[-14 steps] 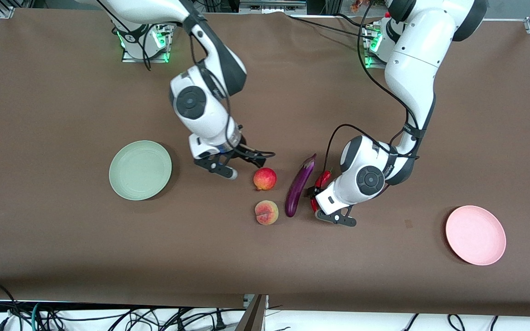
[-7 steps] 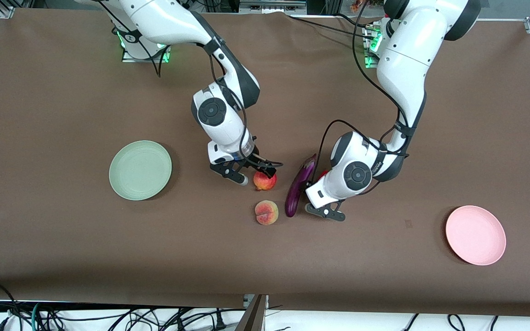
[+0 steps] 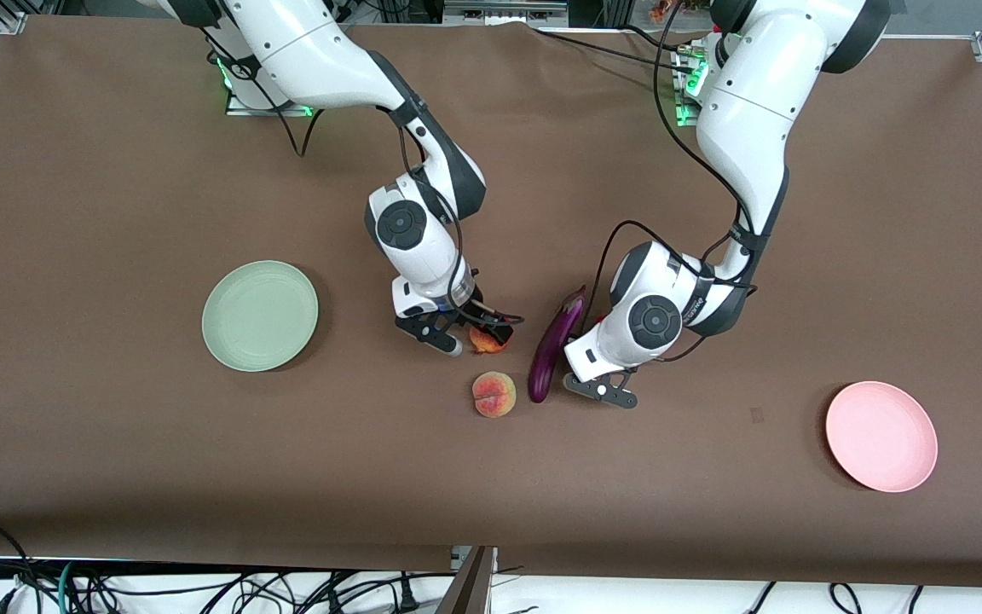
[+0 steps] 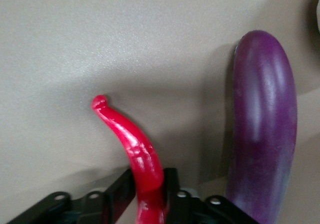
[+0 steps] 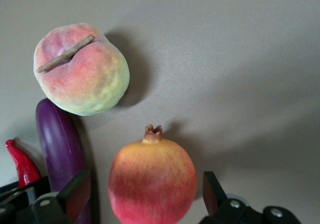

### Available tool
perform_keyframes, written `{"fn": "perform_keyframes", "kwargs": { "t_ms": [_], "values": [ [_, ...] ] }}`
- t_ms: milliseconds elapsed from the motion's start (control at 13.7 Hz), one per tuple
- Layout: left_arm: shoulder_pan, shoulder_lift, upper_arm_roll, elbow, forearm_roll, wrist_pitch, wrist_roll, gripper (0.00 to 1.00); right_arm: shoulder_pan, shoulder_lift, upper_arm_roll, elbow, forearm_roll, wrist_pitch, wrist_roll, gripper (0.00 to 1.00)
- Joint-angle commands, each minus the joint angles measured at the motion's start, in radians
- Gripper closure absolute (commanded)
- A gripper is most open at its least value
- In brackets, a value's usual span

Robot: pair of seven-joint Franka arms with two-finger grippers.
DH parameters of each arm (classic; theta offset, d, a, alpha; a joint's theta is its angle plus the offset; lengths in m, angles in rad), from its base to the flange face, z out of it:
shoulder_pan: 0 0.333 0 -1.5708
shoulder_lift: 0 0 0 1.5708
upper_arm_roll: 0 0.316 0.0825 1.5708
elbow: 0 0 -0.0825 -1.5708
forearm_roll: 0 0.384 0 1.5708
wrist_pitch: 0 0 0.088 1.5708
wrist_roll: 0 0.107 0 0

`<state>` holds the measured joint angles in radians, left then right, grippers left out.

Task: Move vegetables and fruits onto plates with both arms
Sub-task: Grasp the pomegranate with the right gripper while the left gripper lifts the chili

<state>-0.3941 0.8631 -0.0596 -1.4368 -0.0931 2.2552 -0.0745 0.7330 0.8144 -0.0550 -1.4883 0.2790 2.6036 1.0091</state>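
In the right wrist view my fingers stand beside the red fruit's middle (image 5: 152,183), past the fruit's top (image 5: 153,134), so it is time for my right gripper to close on it now.
My left gripper (image 4: 149,176) is shut on the red chili pepper (image 4: 125,134), which lies on the table beside the purple eggplant (image 3: 552,345). In the front view the left wrist hides that grip. My right gripper (image 3: 471,334) stands open low over the table, one finger on each side of the red fruit (image 5: 152,179) with gaps to both. The peach (image 3: 493,395) lies nearer to the front camera than the red fruit. The green plate (image 3: 260,315) sits empty toward the right arm's end. The pink plate (image 3: 880,436) sits empty toward the left arm's end.
All four items lie close together mid-table on the brown cover (image 3: 116,443), so both wrists work near each other. Loose cables (image 3: 201,588) hang below the table's front edge.
My right gripper came down from beside the red fruit to straddle it. My left gripper slid toward the eggplant, lowered over the chili pepper and closed on it.
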Motion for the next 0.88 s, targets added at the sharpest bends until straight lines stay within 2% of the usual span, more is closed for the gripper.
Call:
{"fn": "perform_keyframes", "kwargs": {
  "t_ms": [0, 146, 292, 512, 585, 804],
  "values": [
    [0.015, -0.021, 0.072, 0.002, 0.030, -0.060, 0.044, 1.00, 0.017, 0.025, -0.009, 0.033, 0.005, 0.003, 0.016, 0.02],
    [0.050, -0.045, 0.127, 0.042, 0.030, -0.152, 0.087, 1.00, 0.020, 0.025, -0.009, 0.029, 0.002, 0.003, 0.016, 0.16],
    [0.101, -0.053, 0.164, 0.052, 0.030, -0.172, 0.125, 1.00, 0.026, 0.025, -0.011, 0.022, 0.000, 0.003, 0.013, 0.30],
    [0.239, -0.068, 0.176, 0.091, 0.030, -0.184, 0.224, 1.00, 0.016, 0.013, -0.014, 0.022, 0.000, -0.037, 0.002, 0.73],
    [0.270, -0.065, 0.178, 0.120, 0.032, -0.206, 0.283, 1.00, 0.013, -0.003, -0.020, 0.023, 0.002, -0.080, -0.003, 0.77],
    [0.360, -0.053, 0.184, 0.134, 0.027, -0.197, 0.457, 1.00, 0.000, -0.058, -0.081, 0.034, 0.005, -0.241, -0.064, 0.77]
  ]
}}
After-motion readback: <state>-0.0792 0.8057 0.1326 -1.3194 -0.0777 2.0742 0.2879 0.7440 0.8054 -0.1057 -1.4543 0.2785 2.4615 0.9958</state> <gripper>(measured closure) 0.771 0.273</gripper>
